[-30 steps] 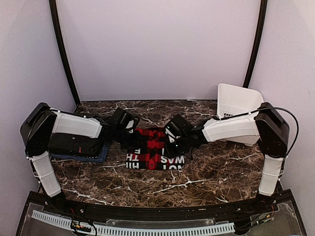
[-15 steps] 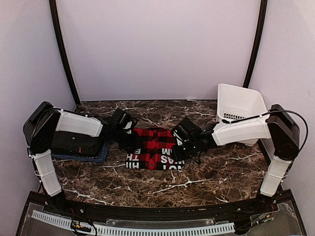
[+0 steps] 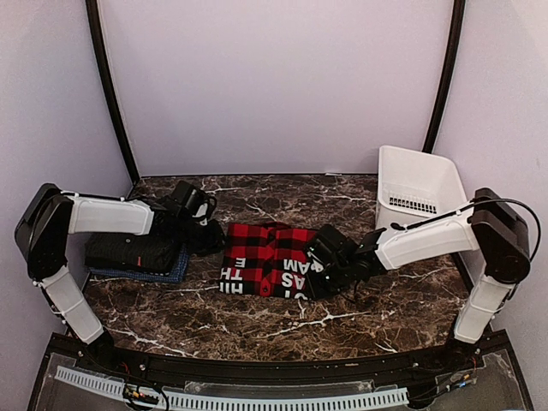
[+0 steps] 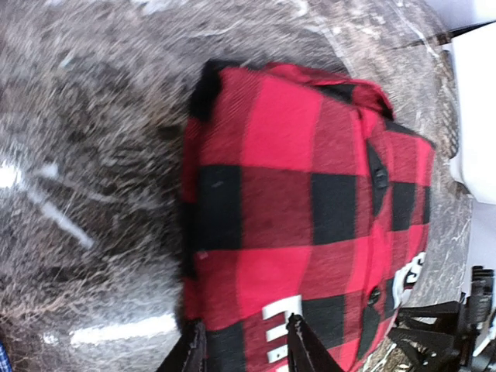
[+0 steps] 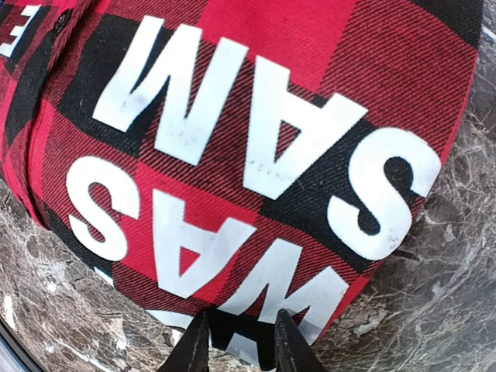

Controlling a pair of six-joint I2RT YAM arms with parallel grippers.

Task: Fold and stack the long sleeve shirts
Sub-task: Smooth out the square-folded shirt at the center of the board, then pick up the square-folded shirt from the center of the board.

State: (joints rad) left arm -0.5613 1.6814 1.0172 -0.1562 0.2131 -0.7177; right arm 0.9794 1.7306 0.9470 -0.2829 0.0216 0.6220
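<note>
My left gripper should next pinch the checked shirt's side edge (image 3: 226,255) (image 4: 194,308) nearest the folded black shirt. Then it can turn the checked shirt over.
The red-and-black checked shirt (image 3: 270,257) lies folded flat mid-table, white block letters along its near side. My left gripper (image 3: 208,233) hangs just off its left edge, jaws part open with nothing pinched; in the left wrist view its fingertips (image 4: 298,345) frame the shirt (image 4: 302,194). My right gripper (image 3: 318,272) is at the shirt's near right corner. Its jaws are part open, and in the right wrist view the flat, unbunched shirt edge (image 5: 256,155) shows between its tips (image 5: 242,345). A folded black shirt (image 3: 128,251) with a small red tag rests on a blue one (image 3: 177,272) at the left.
A white plastic basket (image 3: 419,184) stands tilted at the back right, behind the right arm. The dark marble table (image 3: 257,317) has a black rail along its near edge. Black frame posts rise at both back corners.
My left gripper has drawn back leftward off the checked shirt. My right gripper slid from the shirt's far right side forward to its near right corner. The shirt now lies flatter.
</note>
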